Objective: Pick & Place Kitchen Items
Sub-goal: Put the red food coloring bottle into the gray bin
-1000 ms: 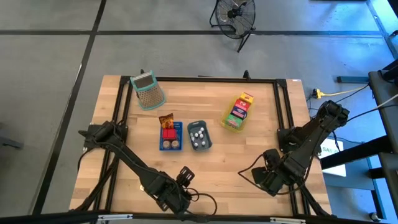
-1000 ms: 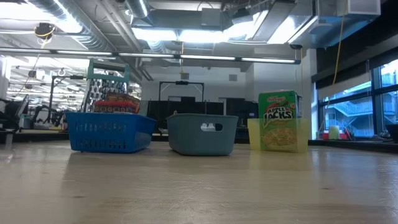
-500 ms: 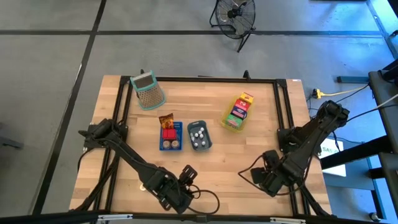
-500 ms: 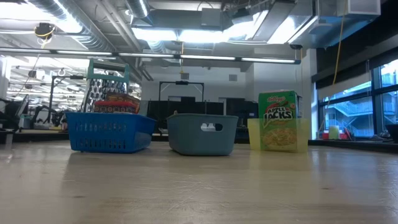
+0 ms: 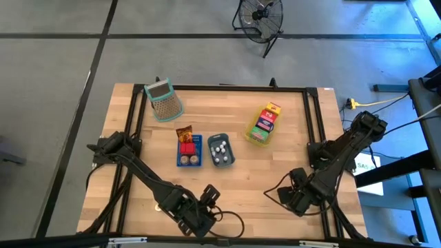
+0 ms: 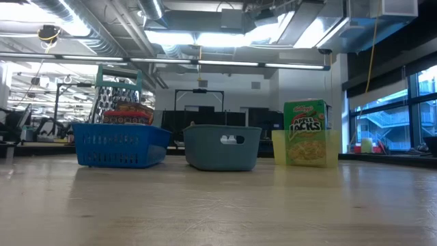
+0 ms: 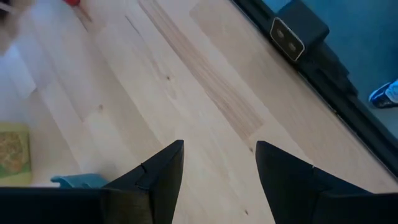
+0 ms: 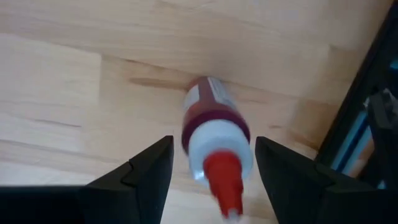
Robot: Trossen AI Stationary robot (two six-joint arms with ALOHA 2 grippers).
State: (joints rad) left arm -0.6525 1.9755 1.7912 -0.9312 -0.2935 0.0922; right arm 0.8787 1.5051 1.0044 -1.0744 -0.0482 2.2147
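The robot's right gripper will next grip the red-capped bottle by its dark red body (image 8: 210, 114) to put the bottle in the grey-blue tray.
My right gripper (image 5: 296, 198) hovers open near the table's near right corner. Its wrist view shows a small bottle (image 8: 214, 134) with a dark red body, white shoulder and red cap standing upright on the wood between the two fingers, a thin gap on each side. My left gripper (image 5: 209, 195) is open over bare wood by the near edge (image 7: 217, 168). Mid-table, a blue tray (image 5: 188, 150) holds a red tin and a brown packet, a grey-blue tray (image 5: 220, 150) holds small white-capped bottles, and a yellow tray (image 5: 263, 125) holds small cartons.
A green-rimmed box grater (image 5: 164, 100) lies toward the far left. In the low view the trays stand in a row, blue tray (image 6: 119, 145), grey-blue tray (image 6: 222, 146) and yellow tray with a cereal carton (image 6: 305, 133). A black camera (image 7: 297, 32) sits at the near edge.
My left arm has shifted slightly toward the table's right along the near edge. Nothing else has visibly moved.
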